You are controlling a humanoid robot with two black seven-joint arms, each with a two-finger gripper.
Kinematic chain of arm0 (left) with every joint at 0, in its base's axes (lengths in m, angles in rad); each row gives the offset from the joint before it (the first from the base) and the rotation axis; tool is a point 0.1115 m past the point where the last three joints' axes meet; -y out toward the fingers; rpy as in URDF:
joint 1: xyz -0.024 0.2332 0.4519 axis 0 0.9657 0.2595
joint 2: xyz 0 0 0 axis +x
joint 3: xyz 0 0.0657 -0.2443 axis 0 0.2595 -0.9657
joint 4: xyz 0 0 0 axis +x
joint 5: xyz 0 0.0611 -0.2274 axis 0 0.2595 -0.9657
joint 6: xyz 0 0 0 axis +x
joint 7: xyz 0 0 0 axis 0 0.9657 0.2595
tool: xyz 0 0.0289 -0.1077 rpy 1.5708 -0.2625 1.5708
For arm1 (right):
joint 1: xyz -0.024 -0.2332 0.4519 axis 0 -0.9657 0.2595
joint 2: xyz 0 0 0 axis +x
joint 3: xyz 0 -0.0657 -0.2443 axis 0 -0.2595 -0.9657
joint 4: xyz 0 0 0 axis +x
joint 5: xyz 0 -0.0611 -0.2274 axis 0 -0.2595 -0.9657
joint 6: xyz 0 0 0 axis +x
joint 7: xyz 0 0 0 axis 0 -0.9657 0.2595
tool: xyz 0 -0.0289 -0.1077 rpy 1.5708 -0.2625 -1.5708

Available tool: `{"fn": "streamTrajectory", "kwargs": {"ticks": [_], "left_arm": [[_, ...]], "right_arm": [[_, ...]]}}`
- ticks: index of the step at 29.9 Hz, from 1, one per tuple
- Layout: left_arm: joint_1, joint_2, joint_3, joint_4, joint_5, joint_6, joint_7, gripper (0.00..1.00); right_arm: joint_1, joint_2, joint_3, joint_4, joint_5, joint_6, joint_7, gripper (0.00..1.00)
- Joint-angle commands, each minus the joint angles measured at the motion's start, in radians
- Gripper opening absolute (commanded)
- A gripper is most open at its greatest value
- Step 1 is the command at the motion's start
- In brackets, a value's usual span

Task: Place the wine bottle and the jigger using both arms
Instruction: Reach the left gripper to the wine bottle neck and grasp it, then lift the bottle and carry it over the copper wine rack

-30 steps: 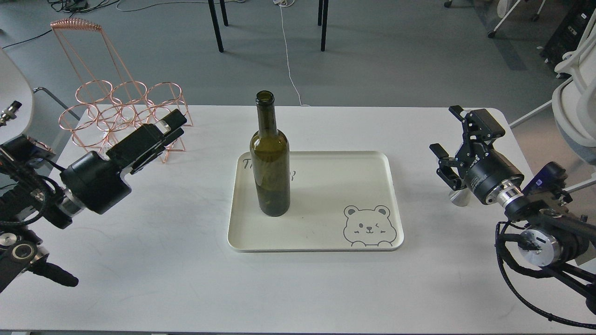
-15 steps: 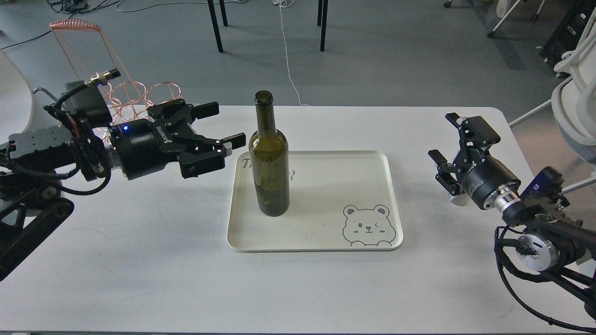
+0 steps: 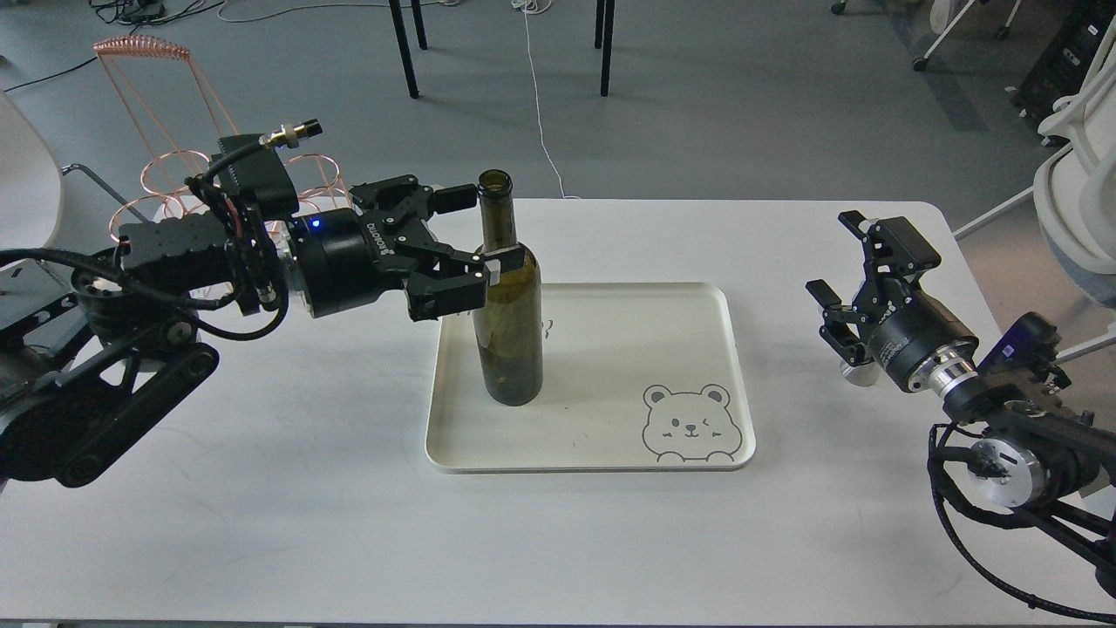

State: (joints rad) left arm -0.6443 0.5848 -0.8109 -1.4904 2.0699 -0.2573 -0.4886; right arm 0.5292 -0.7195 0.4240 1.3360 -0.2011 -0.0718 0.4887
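The wine bottle's body (image 3: pixel 509 340) is about as wide as my open fingers, so my left gripper should next grab the wine bottle by its slender neck (image 3: pixel 500 228) to place it.
The wine bottle (image 3: pixel 508 331) stands upright on the left part of the cream tray (image 3: pixel 610 460). My left gripper (image 3: pixel 481 228) is open, level with the bottle's neck and shoulder. One finger lies behind the neck and the other in front of the shoulder. I cannot tell whether either touches the glass. My right gripper (image 3: pixel 839 257) is open at the right side of the table, just above the jigger (image 3: pixel 859 373). Only a small shiny part of the jigger shows under the gripper body.
A copper wire bottle rack (image 3: pixel 166 166) stands at the table's back left, partly behind my left arm. The tray carries a bear drawing (image 3: pixel 691 425) at its front right. Chair legs and cables are on the floor beyond the table.
My left arm has swung in from the left and its open gripper now straddles the bottle's neck. The right gripper has barely moved. The bottle has stayed put.
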Motion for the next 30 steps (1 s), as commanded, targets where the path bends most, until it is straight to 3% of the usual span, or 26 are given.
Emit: {"fn": "streamTrajectory", "kwargs": {"ticks": [1, 5, 8, 10, 13, 16, 22, 30], "left_arm": [[-0.028, -0.033, 0.004, 0.033, 0.018, 0.001, 0.0, 0.96], [-0.049, -0.057, 0.004, 0.053, 0.029, 0.001, 0.0, 0.89], [-0.06, -0.068, 0.006, 0.067, 0.03, 0.001, 0.0, 0.74], [-0.063, -0.066, 0.013, 0.068, 0.03, 0.001, 0.0, 0.58], [-0.078, -0.066, 0.042, 0.068, 0.032, 0.003, 0.0, 0.26], [-0.081, -0.065, 0.047, 0.068, 0.03, 0.003, 0.0, 0.11], [-0.104, -0.042, 0.035, 0.052, 0.018, 0.003, 0.0, 0.08], [-0.345, 0.084, 0.045, 0.053, -0.091, -0.013, 0.0, 0.08]], "right_arm": [[0.0, 0.0, 0.001, 0.0, 0.0, -0.002, 0.0, 0.98], [-0.002, 0.0, 0.002, 0.0, 0.0, -0.002, 0.0, 0.98], [-0.002, 0.0, 0.002, 0.002, 0.0, -0.002, 0.0, 0.98], [-0.002, 0.0, 0.002, 0.002, 0.0, -0.002, 0.0, 0.98], [-0.002, 0.0, 0.002, 0.0, 0.0, -0.002, 0.0, 0.98], [-0.002, 0.0, 0.004, 0.0, 0.0, -0.003, 0.0, 0.98], [-0.002, 0.0, 0.004, 0.0, 0.0, -0.005, 0.0, 0.98], [-0.002, -0.003, 0.004, 0.0, 0.0, -0.006, 0.0, 0.98]]}}
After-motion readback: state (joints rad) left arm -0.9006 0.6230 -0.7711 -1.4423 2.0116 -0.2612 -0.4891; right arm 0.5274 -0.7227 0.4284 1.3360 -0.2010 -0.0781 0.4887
